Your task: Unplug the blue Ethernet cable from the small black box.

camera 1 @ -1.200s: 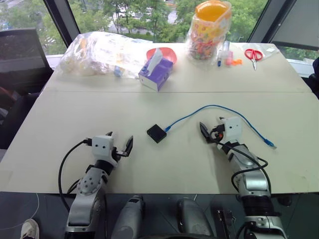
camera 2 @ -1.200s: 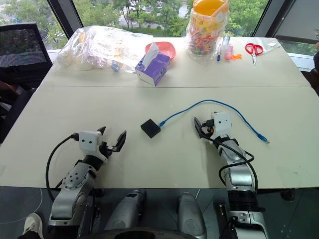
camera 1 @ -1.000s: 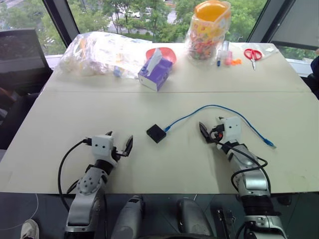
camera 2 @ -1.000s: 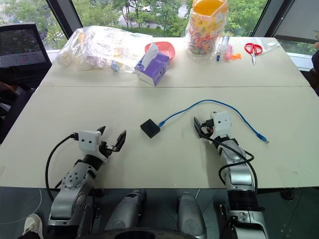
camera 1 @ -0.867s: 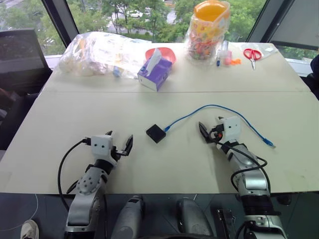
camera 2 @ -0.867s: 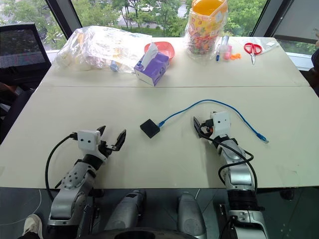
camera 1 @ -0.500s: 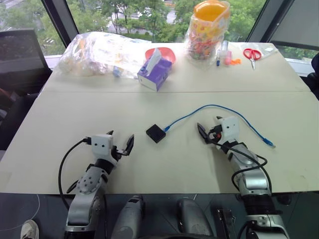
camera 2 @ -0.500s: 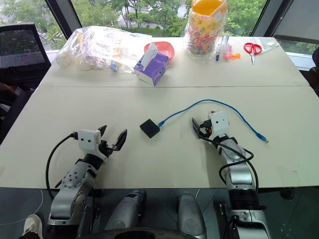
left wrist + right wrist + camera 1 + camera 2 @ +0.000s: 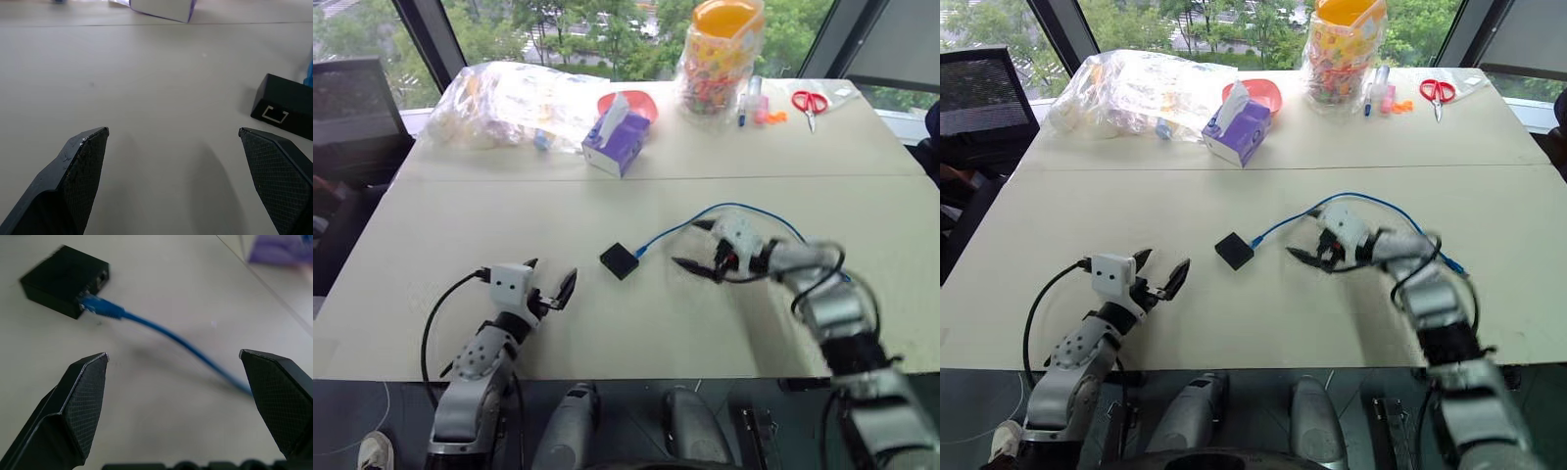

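Observation:
The blue cable's plug (image 9: 641, 252) fills one end of the black box, so my left gripper should next grab the box by its flat sides near the box's empty end (image 9: 614, 264).
The small black box (image 9: 620, 260) lies flat near the middle of the beige table. The blue Ethernet cable (image 9: 734, 209) is plugged into the box's right side and arcs away to the right; in the right wrist view its plug (image 9: 98, 307) sits in the box (image 9: 66, 281). My right gripper (image 9: 695, 245) hovers open just right of the box, pointing left at it, with the cable running between and beyond its fingers. My left gripper (image 9: 550, 279) stands open and empty, left of the box (image 9: 286, 105) and nearer the front edge.
At the table's far side stand a purple tissue box (image 9: 619, 142), a clear plastic bag (image 9: 509, 103), a red bowl (image 9: 641, 102), a jar of colourful items (image 9: 724, 59) and red scissors (image 9: 811, 104). A black chair (image 9: 352, 108) stands at the far left.
My right arm has lifted off the table and swung left, its wrist turning so the open fingers now point at the box and plug. The left arm has kept still.

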You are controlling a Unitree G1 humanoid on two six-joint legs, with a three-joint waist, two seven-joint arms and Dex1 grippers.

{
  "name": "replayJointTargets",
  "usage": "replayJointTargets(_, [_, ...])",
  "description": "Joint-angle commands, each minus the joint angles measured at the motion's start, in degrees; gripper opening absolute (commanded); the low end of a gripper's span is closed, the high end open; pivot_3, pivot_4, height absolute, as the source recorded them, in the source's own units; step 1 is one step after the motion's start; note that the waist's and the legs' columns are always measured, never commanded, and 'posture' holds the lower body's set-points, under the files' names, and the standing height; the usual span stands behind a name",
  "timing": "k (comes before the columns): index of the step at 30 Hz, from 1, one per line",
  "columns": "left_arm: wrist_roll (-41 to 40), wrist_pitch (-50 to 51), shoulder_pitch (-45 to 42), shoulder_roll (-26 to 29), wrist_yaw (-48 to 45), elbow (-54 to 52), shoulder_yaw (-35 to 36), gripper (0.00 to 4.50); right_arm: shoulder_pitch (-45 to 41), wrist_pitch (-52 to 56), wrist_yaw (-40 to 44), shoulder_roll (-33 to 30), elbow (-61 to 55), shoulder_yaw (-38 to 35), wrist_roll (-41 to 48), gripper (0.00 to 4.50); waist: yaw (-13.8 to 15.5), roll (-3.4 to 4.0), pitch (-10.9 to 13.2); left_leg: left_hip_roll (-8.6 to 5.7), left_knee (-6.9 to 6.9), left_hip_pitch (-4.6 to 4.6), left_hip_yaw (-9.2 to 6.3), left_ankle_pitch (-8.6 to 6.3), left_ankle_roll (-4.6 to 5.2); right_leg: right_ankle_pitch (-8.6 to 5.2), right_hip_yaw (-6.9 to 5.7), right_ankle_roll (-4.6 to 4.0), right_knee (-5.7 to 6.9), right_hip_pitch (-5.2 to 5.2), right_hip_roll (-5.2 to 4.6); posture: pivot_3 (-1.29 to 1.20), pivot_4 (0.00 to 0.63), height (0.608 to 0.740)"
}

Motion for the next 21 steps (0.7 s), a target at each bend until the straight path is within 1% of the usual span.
replayJointTargets(1, [-0.54,-0.81,-0.73,-0.03,-0.1,-0.64,0.83,4.46,-9.25,-3.03,9.3,0.92,7.35,6.47,-4.11,4.5,0.03,-0.02,0.0,0.0,-0.07,0.0,0.0,0.0,0.0,-0.02,0.0,0.04,-0.03,0.0,0.0,0.0,0.15,0.726])
replayJointTargets(4, [-0.26,-1.15,-0.88,-0.48,0.46,-0.62,0.81,4.46,-17.69,-6.99,16.38,1.95,13.79,11.78,-8.25,4.5,0.0,-0.01,0.01,-0.05,-0.16,-0.09,0.04,0.01,0.0,-0.01,0.05,0.08,-0.03,-0.15,-0.03,0.0,0.15,0.726])
replayJointTargets(7, [0.03,-1.41,-0.31,-0.92,0.95,-1.08,0.77,4.46,-23.05,-11.11,19.98,4.61,20.03,15.51,-11.34,4.5,0.0,-0.01,0.0,-0.06,-0.27,-0.08,0.03,0.01,-0.01,0.07,0.05,0.23,-0.01,-0.2,-0.03,0.0,0.15,0.726])
replayJointTargets(11, [0.35,-1.69,0.85,-1.71,1.94,-2.12,0.58,4.46,-29.07,-15.41,20.65,11.19,29.56,19.04,-15.83,4.5,-0.18,-0.01,0.0,-0.06,-0.35,-0.02,0.03,0.04,-0.05,0.07,0.06,0.23,0.03,-0.22,-0.02,0.0,0.15,0.726])
replayJointTargets(14, [0.76,-1.83,1.59,-2.21,2.72,-2.91,0.43,4.46,-32.1,-19.05,21.35,14.83,36.06,20.74,-18.47,4.5,-0.22,-0.01,0.0,-0.06,-0.38,0.0,0.03,0.08,-0.09,0.08,0.06,0.23,0.08,-0.24,-0.01,0.0,0.15,0.726])
replayJointTargets(18, [1.02,-1.97,2.64,-2.72,3.57,-3.8,0.86,4.46,-35.99,-22.95,18.37,19.17,43.16,21.89,-21.95,4.5,-0.14,0.0,0.01,-0.06,-0.41,0.0,0.02,0.09,-0.12,0.09,0.08,0.25,0.11,-0.3,-0.01,0.0,0.15,0.726])
replayJointTargets(21, [1.12,-2.01,3.13,-2.87,3.82,-4.23,0.76,4.46,-37.85,-25.36,16.59,21.12,47.55,22.21,-24.05,4.5,-0.16,0.0,0.01,-0.06,-0.45,0.0,0.02,0.1,-0.14,0.09,0.08,0.25,0.13,-0.33,0.0,0.0,0.15,0.726])
